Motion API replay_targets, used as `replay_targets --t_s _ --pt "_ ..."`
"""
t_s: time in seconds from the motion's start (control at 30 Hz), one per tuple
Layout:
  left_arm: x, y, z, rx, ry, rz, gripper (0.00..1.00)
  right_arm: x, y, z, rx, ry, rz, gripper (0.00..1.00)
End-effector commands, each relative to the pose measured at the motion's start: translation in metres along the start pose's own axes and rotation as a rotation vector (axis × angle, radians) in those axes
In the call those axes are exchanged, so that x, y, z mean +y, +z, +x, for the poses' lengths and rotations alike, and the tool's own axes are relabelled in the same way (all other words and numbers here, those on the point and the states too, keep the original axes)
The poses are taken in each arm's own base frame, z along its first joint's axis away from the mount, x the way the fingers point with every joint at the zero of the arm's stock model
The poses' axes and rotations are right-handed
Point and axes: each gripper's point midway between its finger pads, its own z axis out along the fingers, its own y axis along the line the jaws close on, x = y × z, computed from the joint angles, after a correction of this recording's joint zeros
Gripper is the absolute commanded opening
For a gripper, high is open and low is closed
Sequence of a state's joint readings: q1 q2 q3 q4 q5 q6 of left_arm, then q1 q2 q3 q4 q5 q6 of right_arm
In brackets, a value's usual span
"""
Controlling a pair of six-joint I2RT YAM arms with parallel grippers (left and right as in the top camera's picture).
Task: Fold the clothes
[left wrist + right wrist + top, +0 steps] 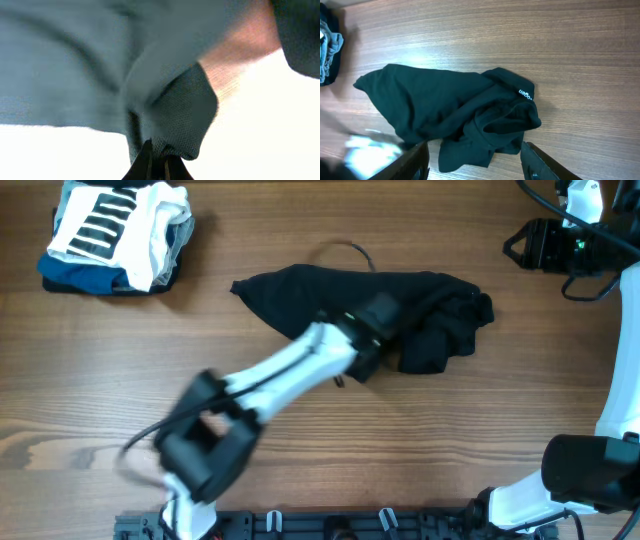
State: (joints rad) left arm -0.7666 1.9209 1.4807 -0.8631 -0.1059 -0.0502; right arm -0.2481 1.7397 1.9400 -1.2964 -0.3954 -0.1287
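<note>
My right gripper picks up the black garment by its bunched end near the white lettering (pixel 525 93) next, so both grippers get to spread the garment for folding.
The black garment (pixel 300 290) lies crumpled on the wooden table, bunched up at its right end. In the right wrist view (pixel 435 100) it shows small white lettering (pixel 525 93). My left gripper (pixel 378 315) reaches over the garment's middle and is shut on a fold of its fabric (pixel 175 115), seen close up between the jaws (pixel 157 162). My right gripper (pixel 522 245) is at the far right corner, away from the garment. Its fingers (pixel 475 150) are partly open and empty, and it looks at the garment from a distance.
A folded pile of white, black-striped and blue clothes (pixel 120 235) sits at the far left corner and also shows at the edge of the right wrist view (pixel 327 45). A thin black cable loop (pixel 345 248) on my left gripper shows just behind the garment.
</note>
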Motion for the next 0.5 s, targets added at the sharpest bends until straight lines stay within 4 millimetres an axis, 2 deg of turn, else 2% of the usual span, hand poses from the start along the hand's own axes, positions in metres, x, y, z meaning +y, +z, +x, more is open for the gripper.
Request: replay_targets --t_s 0.0,0.1,0.17,0.33,0.47 --pt "0.072 -0.078 -0.021 -0.191 -0.234 -0.034 0.04 -0.007 0.02 0.007 0.055 0.021 -0.006 0.59" --pt "0.118 -0.098 -0.02 -0.25 -0.339 -0.072 0.04 -0.014 0.041 0.016 0.114 0.046 -0.013 0.53" --pt "0.149 -0.103 -0.017 -0.265 -0.406 -0.101 0.04 -0.018 0.052 0.021 0.15 0.06 -0.016 0.5" --pt "0.183 -0.107 -0.021 -0.321 -0.476 -0.136 0.04 -0.026 0.08 0.042 0.24 0.091 -0.027 0.49" --pt "0.202 -0.112 -0.029 -0.38 -0.511 -0.156 0.04 -0.029 0.105 0.07 0.31 0.114 -0.038 0.49"
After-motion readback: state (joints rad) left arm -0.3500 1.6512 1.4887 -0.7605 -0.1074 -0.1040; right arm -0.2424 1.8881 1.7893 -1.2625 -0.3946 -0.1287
